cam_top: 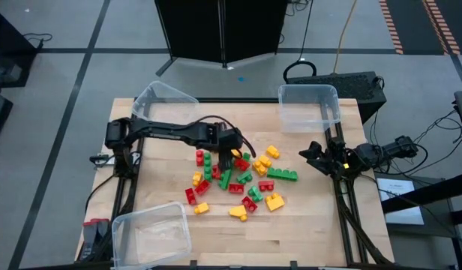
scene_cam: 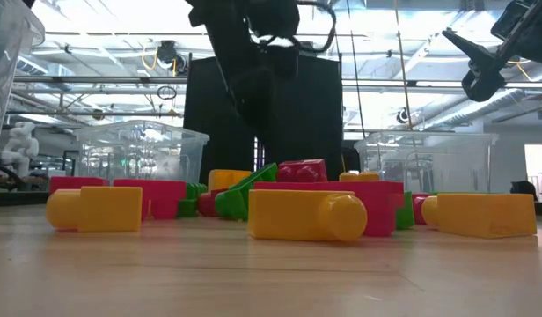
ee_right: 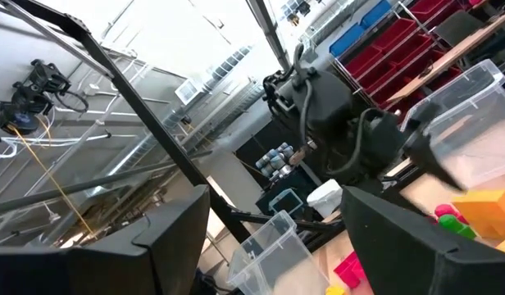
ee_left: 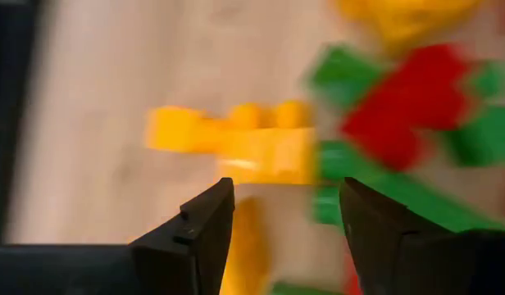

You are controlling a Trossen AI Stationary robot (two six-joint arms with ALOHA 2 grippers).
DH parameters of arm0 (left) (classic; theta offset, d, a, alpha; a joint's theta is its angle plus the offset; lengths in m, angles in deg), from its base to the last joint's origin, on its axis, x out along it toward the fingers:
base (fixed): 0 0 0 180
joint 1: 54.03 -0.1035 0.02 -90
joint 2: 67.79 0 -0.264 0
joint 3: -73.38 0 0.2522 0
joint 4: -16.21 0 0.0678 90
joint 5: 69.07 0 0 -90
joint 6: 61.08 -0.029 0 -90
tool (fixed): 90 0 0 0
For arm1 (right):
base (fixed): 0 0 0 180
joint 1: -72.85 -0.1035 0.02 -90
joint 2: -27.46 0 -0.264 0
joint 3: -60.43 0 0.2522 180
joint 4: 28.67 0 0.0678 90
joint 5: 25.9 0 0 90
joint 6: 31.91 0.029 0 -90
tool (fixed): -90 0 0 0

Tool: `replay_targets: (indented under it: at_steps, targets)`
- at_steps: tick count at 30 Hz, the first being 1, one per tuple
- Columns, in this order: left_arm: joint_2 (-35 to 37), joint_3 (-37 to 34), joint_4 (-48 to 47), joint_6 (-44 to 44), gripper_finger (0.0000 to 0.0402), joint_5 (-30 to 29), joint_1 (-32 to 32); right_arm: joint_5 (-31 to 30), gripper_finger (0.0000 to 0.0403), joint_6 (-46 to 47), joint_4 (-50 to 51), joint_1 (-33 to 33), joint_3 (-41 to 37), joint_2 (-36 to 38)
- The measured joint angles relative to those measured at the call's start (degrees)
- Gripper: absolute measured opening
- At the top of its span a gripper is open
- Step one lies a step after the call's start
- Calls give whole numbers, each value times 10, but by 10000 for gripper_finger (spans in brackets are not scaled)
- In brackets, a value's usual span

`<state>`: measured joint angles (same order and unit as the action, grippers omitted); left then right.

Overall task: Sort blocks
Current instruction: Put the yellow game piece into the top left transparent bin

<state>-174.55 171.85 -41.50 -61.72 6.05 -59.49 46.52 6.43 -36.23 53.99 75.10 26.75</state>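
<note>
The left gripper grabs the yellow block by its opposite sides next, to sort it into a clear bin (cam_top: 165, 103).
Several red, yellow and green blocks (cam_top: 238, 180) lie loose on the wooden table's middle, resting on the tabletop. My left gripper (cam_top: 229, 154) reaches in from the left and slants down over the pile's far left part. In the left wrist view it (ee_left: 285, 221) is open, with a yellow block (ee_left: 252, 139) and red and green ones (ee_left: 400, 106) beyond the fingertips and nothing between them. My right gripper (cam_top: 310, 154) waits open at the table's right side, raised above the tabletop (scene_cam: 482, 62).
Three clear plastic bins stand on the table: one at the far left corner (cam_top: 165, 101), one at the far right (cam_top: 309, 106), one at the near left (cam_top: 151, 234). Bare wood lies along the near right.
</note>
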Motion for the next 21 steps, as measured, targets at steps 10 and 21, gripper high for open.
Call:
replay_targets:
  at_steps: [10,21]
  targets:
    - [-6,0,-45,109,190,-46,-44,0,272,-1,9,0,0,0]
    - [-15,0,-78,134,190,3,-69,-1,272,0,16,0,0,0]
